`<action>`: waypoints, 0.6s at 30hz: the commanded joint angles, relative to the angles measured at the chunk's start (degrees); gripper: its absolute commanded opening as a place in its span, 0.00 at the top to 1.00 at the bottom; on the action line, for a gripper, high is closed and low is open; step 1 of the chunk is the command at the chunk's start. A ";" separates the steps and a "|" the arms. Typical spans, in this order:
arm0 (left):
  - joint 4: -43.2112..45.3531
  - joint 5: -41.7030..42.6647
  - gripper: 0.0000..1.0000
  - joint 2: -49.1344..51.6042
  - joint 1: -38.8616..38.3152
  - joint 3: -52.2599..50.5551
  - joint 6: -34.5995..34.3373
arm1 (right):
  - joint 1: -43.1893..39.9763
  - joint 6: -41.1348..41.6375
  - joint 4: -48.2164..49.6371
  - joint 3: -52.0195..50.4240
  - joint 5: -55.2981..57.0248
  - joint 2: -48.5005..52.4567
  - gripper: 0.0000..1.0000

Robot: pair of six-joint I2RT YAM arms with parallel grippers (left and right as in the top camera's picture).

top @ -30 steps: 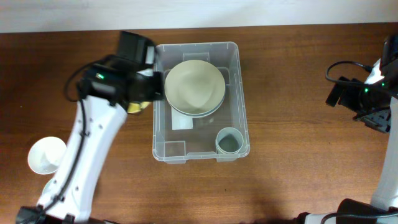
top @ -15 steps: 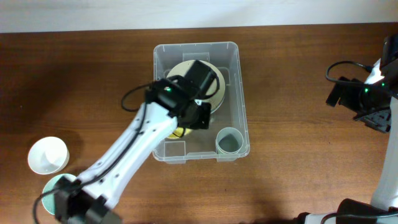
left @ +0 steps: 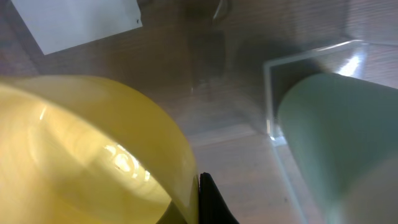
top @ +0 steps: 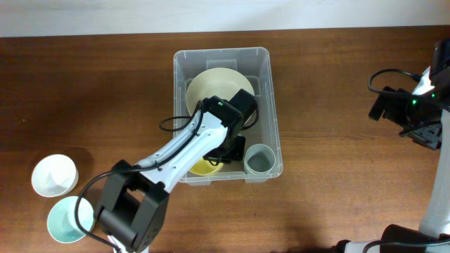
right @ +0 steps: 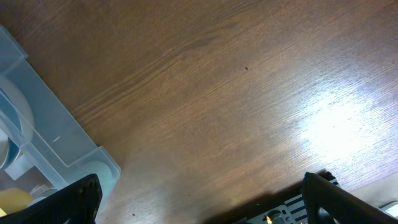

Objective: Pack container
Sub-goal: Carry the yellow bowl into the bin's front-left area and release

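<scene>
The yellow bowl sits on the bin's bottom, inside the bin's front side, and would stay there, so it is time to open my left gripper.
The container (top: 271,105) is a clear bin at the table's middle. It holds a cream bowl (top: 214,88) at the back and a pale green cup (top: 259,159) in the front right corner. My left gripper (top: 228,150) reaches inside the bin and is shut on the rim of a yellow bowl (top: 206,167), low over the front part of the base. In the left wrist view the yellow bowl (left: 81,155) fills the left, two black fingers (left: 209,203) pinch its rim, and the cup (left: 342,137) and white label (left: 74,22) show. My right gripper (right: 205,208) is open and empty over bare wood at the far right.
A white bowl (top: 53,176) and a teal bowl (top: 69,218) stand on the table at the front left. The left arm (top: 176,154) crosses the bin's front left wall. The bin's corner (right: 37,143) shows at the left of the right wrist view.
My left gripper carried the yellow bowl from outside the bin's left wall into the bin, then toward its front, beside the green cup. The right arm has not moved.
</scene>
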 commanded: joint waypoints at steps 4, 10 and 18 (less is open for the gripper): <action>-0.46 1.64 0.69 0.37 -0.15 -0.26 -0.46 | 0.15 -0.52 -0.02 0.02 0.72 0.15 0.01; -2.10 -2.45 0.56 -1.60 1.14 3.04 -0.46 | 0.15 -0.55 -0.04 0.02 0.70 0.15 0.01; -11.52 -17.09 0.40 -11.08 8.57 17.92 1.44 | 0.15 -0.55 -0.04 0.00 0.70 0.15 0.01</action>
